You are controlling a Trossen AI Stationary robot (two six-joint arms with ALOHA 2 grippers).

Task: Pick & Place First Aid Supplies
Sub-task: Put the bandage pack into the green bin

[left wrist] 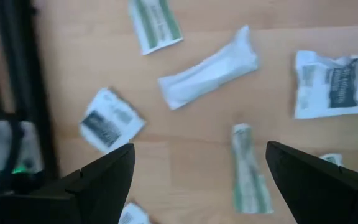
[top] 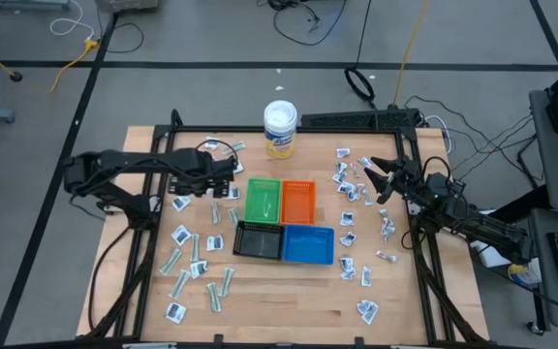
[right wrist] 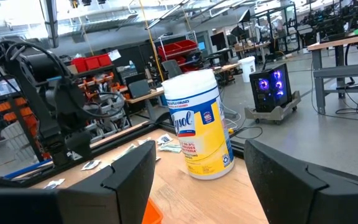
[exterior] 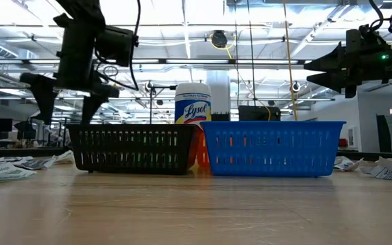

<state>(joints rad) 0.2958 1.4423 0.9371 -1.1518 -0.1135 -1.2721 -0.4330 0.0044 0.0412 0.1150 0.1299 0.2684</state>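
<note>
My left gripper takes hold of the slim green-printed strip across its narrow body [left wrist: 248, 168] next, to sort the strip into the green tray.
The first aid supplies are small white-grey packets [top: 180, 235] and slim pale strips [top: 227, 281], lying flat on the wooden table on both sides of the trays. My left gripper [top: 223, 184] points down, open, above the left group. In its wrist view its fingertips [left wrist: 201, 148] stand on either side of a slim green-printed strip [left wrist: 248, 171], clear of it. A white wrapped roll [left wrist: 209, 70] and two packets [left wrist: 109, 121] [left wrist: 331, 84] lie beyond. My right gripper [top: 374, 179] hangs open and level over the right group [top: 355, 189], holding nothing.
Green [top: 263, 201], orange [top: 297, 202], black [top: 259, 239] and blue [top: 308, 244] trays stand together at the table's middle. A white-lidded, yellow-labelled tub [top: 280, 129] stands at the far edge. A black frame rail [left wrist: 17, 74] runs close by the left gripper.
</note>
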